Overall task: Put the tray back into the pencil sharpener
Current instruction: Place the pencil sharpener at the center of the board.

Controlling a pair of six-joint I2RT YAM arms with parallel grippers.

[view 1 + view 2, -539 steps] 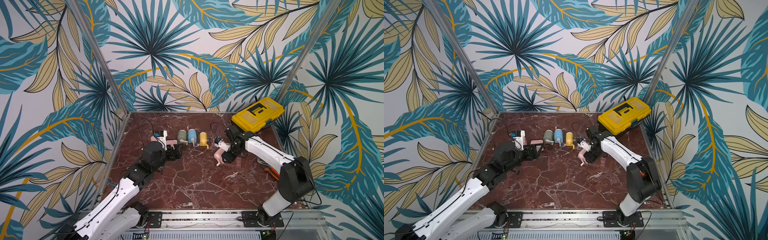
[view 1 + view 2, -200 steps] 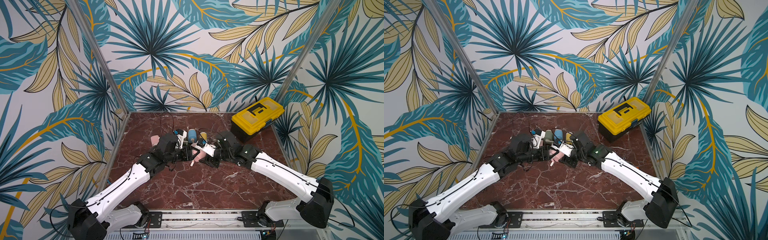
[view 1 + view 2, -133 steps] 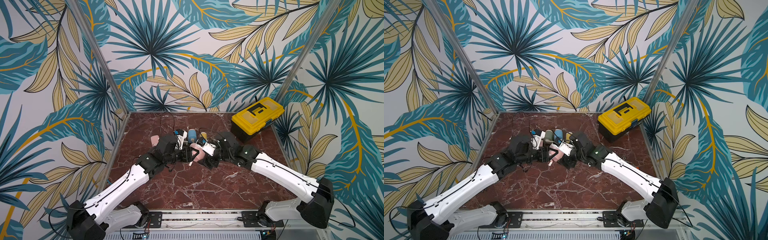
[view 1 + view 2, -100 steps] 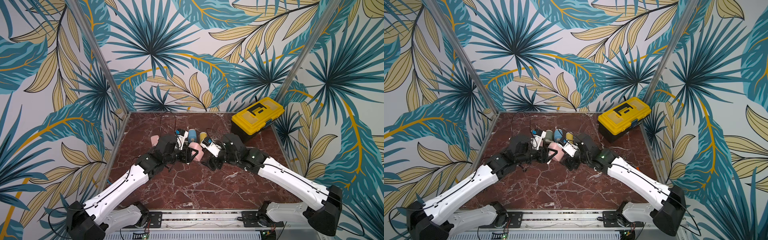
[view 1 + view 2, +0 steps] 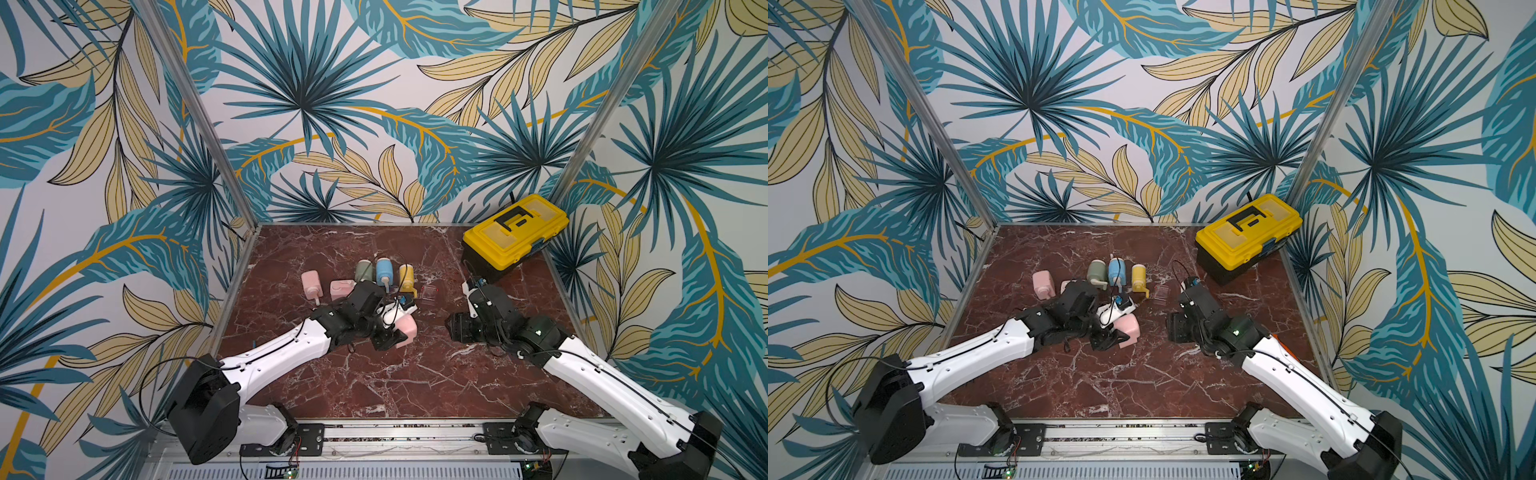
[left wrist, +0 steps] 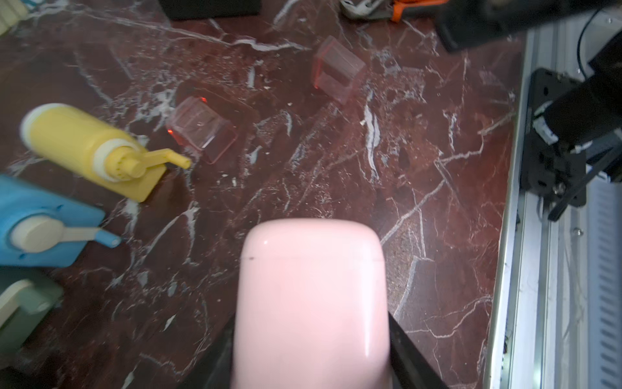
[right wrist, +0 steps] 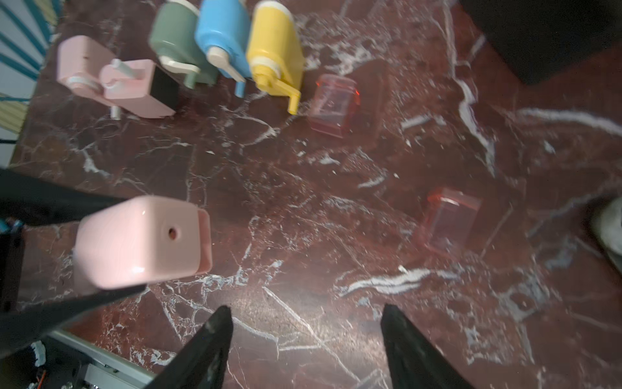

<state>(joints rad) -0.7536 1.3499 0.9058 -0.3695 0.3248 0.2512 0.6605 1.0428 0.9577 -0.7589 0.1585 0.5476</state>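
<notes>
The pink pencil sharpener (image 5: 406, 329) hangs tilted above the marble and would fall from my open left gripper, so it is too early to let go now. I should lower my left gripper about 8 cm first, then let go of the sharpener.
My left gripper (image 5: 390, 337) (image 5: 1111, 337) (image 6: 311, 353) is shut on a pink pencil sharpener (image 5: 406, 329) (image 5: 1128, 327) (image 6: 311, 296) (image 7: 141, 242) and holds it just above the marble near the table's middle. The sharpener's pencil-hole end faces my right gripper (image 5: 455, 328) (image 5: 1173, 328) (image 7: 304, 313), which stands open and empty a short way to its right. Two clear pink trays lie on the table: one tray (image 7: 333, 104) (image 6: 202, 129) (image 5: 430, 293) (image 5: 1160, 292) beside the yellow sharpener, a second tray (image 7: 449, 222) (image 6: 338, 69) nearer my right gripper.
Green (image 5: 365, 270), blue (image 5: 384, 270) and yellow (image 5: 407, 274) sharpeners lie in a row at the back, with two more pink ones (image 5: 311, 284) to their left. A yellow toolbox (image 5: 515, 235) stands at the back right.
My right gripper has opened, let go of the pink sharpener and drawn back to the right. The left gripper has moved right and down and closed on the sharpener.
</notes>
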